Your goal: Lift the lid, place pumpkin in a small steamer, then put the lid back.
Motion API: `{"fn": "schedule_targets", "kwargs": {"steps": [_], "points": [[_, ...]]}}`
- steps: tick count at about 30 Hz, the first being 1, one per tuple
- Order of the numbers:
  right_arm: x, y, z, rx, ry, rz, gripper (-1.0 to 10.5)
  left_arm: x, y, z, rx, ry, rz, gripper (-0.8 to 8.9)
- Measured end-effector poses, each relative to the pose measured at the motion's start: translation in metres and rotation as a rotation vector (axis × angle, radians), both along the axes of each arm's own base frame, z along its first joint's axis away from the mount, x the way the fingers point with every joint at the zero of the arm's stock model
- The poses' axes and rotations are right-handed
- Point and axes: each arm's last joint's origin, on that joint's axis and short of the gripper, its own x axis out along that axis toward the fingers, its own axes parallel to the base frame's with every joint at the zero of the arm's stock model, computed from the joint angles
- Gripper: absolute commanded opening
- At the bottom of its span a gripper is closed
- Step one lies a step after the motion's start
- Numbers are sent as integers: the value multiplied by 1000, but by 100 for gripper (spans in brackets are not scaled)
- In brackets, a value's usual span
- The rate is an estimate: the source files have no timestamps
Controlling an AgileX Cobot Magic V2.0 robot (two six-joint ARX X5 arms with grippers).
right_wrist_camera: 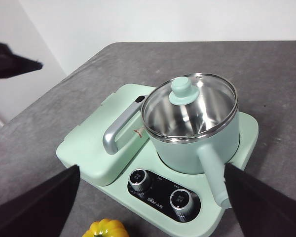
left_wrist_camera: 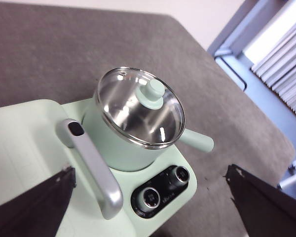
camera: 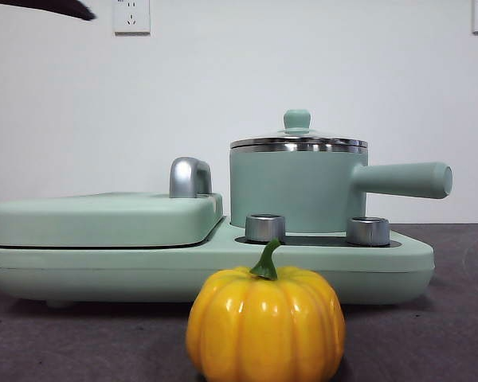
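Next, my left gripper grabs the lid's mint-green knob (camera: 296, 119) to lift the lid so the pumpkin (camera: 264, 326) goes inside.
The small saucepan (camera: 291, 191) stands on the right half of a mint-green cooker base, its long handle pointing right. The lid (camera: 297, 142) sits shut on it, the knob on top. The pumpkin (camera: 264, 326) stands on the grey table in front of the base, close to the camera. My left gripper (left_wrist_camera: 150, 170) hangs open and empty high above the saucepan (left_wrist_camera: 118, 153) and lid (left_wrist_camera: 153, 91); the pumpkin is out of the left wrist view. My right gripper (right_wrist_camera: 152, 168) is open and empty high above the saucepan (right_wrist_camera: 197, 153), lid (right_wrist_camera: 181, 91) and pumpkin (right_wrist_camera: 106, 228).
A wide flat mint-green cover (camera: 103, 219) with a chrome handle (camera: 190, 177) fills the base's left half. Two steel dials (camera: 265, 228) sit in front of the saucepan. A black arm tip (camera: 56, 8) shows at the top left. The table edge (left_wrist_camera: 246, 94) lies beyond the saucepan.
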Motion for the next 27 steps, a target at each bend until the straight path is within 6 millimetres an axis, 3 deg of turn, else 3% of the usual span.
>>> {"fn": "schedule_targets", "kwargs": {"steps": [12, 21, 27], "points": [[0, 0, 0, 17, 16, -7, 466, 87, -76, 24, 196, 170, -157, 496], [0, 0, 0, 24, 22, -9, 466, 145, -134, 13, 307, 281, -212, 496], [0, 0, 0, 24, 23, -10, 466, 165, -160, 5, 380, 277, -187, 494]]}}
